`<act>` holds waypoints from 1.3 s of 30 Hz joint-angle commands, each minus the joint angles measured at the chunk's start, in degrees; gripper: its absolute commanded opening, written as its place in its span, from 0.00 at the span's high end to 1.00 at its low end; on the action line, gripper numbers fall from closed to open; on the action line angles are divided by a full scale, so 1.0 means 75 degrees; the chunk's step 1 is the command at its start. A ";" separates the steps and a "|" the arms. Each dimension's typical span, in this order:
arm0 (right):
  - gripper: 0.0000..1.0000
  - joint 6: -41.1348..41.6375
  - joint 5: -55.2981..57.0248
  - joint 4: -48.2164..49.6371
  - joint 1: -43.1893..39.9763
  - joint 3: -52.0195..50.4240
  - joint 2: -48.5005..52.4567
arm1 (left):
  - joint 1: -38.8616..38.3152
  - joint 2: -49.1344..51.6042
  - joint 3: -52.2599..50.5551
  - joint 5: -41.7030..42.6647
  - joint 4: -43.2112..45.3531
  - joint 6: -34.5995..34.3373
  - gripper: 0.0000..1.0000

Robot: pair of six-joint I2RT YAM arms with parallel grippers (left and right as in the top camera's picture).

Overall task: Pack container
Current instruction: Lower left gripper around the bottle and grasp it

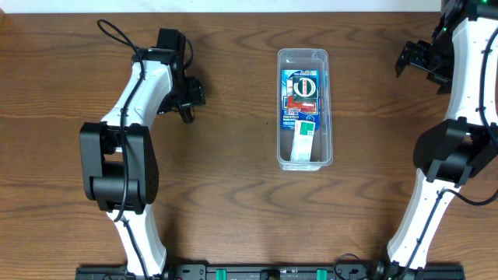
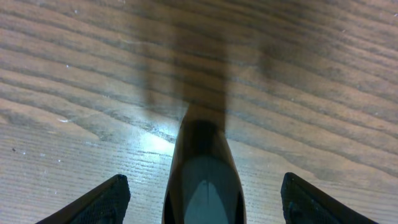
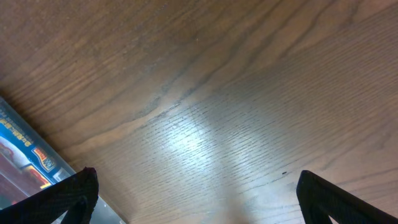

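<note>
My left gripper should close on the dark rounded shape: both fingers are on either side of its sides, and its tip [image 2: 202, 124] reaches past them.
The clear plastic container [image 1: 303, 53] lies lengthwise at the table's middle. It holds a blue box [image 1: 300, 84] at its far end, with red on top of it, and a white and green box [image 1: 305, 136] at the near end. My left gripper [image 1: 187, 97] is open around a dark object, well to the left of the container. In the left wrist view [image 2: 202, 199] a dark rounded shape stands between its fingers, touching neither. My right gripper [image 1: 416, 58] is open and empty at the far right [image 3: 193, 199]. The container's corner [image 3: 59, 167] and the blue box [image 3: 18, 149] show in the right wrist view.
The wooden table [image 1: 233, 202] bears nothing else in view. A black cable [image 1: 117, 33] loops off the left arm at the back left. The arm bases and a black rail [image 1: 257, 272] stand along the front edge.
</note>
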 commanded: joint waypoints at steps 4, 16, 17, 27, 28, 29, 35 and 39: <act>0.01 -0.0085 0.0003 -0.0006 -0.0023 -0.0023 0.0015 | 0.0020 0.0067 0.0015 -0.0108 0.0032 0.0067 0.22; 0.01 -0.0085 0.0003 -0.0009 -0.0023 -0.0023 0.0015 | 0.0020 0.0067 0.0000 -0.0108 -0.0073 0.0064 0.48; 0.01 -0.0085 0.0003 -0.0006 -0.0023 -0.0023 0.0015 | 0.0020 0.0067 0.0000 -0.0108 -0.0082 0.0064 0.52; 0.01 -0.0085 0.0003 -0.0006 -0.0023 -0.0023 0.0015 | 0.0017 0.0067 0.0000 -0.0105 -0.0184 0.0064 0.72; 0.01 -0.0085 0.0003 -0.0006 -0.0023 -0.0023 0.0015 | 0.0017 0.0067 0.0000 -0.0105 -0.0210 0.0064 0.72; 0.01 -0.0085 0.0003 -0.0009 -0.0023 -0.0023 0.0015 | 0.0017 0.0067 0.0000 -0.0105 -0.0233 0.0067 0.73; 0.01 -0.0085 0.0003 -0.0006 -0.0023 -0.0023 0.0015 | 0.0017 0.0032 0.0026 -0.0096 -0.0522 0.0070 0.80; 0.01 -0.0085 0.0003 -0.0009 -0.0023 -0.0023 0.0015 | -0.0020 -0.0189 0.0154 0.0175 -0.0799 0.0108 0.81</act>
